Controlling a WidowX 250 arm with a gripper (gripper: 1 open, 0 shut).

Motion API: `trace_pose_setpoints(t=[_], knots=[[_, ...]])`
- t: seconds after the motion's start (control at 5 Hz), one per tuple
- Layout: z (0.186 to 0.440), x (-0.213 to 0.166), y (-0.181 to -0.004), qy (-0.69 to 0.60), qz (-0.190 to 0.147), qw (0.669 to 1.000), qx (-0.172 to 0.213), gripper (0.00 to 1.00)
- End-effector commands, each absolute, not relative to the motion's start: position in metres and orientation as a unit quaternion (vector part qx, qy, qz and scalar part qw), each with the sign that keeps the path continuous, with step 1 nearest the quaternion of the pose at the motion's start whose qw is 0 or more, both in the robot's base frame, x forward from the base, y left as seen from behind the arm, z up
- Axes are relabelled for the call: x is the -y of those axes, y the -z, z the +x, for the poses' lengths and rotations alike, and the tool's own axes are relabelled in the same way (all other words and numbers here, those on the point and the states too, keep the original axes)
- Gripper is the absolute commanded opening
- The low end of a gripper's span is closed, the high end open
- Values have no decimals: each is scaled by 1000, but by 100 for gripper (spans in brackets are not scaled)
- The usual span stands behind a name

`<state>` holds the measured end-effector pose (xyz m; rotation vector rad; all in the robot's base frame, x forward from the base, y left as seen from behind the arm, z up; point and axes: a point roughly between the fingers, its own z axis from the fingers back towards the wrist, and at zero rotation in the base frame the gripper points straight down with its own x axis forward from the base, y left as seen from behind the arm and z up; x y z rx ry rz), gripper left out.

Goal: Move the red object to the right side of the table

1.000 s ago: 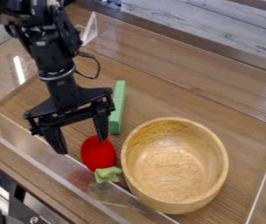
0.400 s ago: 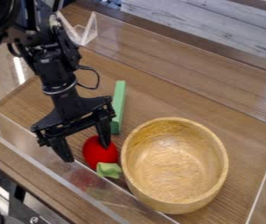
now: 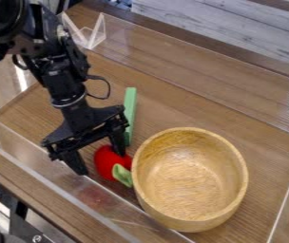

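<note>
I need to move the red toy fruit to the table's right side, so my gripper should grab it by its round red body (image 3: 110,161) next.
The red object (image 3: 110,161), a small matte red toy fruit with a light-green stem, lies on the brown wood-grain table (image 3: 211,85) near the front left, right beside the wooden bowl. My black gripper (image 3: 99,152) reaches down over it, open, with one finger (image 3: 75,158) to the fruit's left and the other at its upper right. The fingers straddle the fruit, and whether they touch it cannot be told. Part of the fruit is hidden behind the gripper.
A round light wooden bowl (image 3: 192,177) stands at the front, touching or nearly touching the fruit's right side. A flat green bar (image 3: 129,112) lies behind the gripper. Low clear acrylic walls (image 3: 58,190) border the tabletop.
The gripper has descended and shifted slightly right, coming down around the red fruit. The fruit has been nudged a little toward the bowl. The jaws stayed open.
</note>
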<state>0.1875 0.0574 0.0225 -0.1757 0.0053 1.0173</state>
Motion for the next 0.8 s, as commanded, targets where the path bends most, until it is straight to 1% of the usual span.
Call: trace_pose_setpoints(t=[0.0,0.6], knots=[[186,-64,-19,-495,-81,865,0,100],[184,-68,-19,-502,-76,862,3,100]])
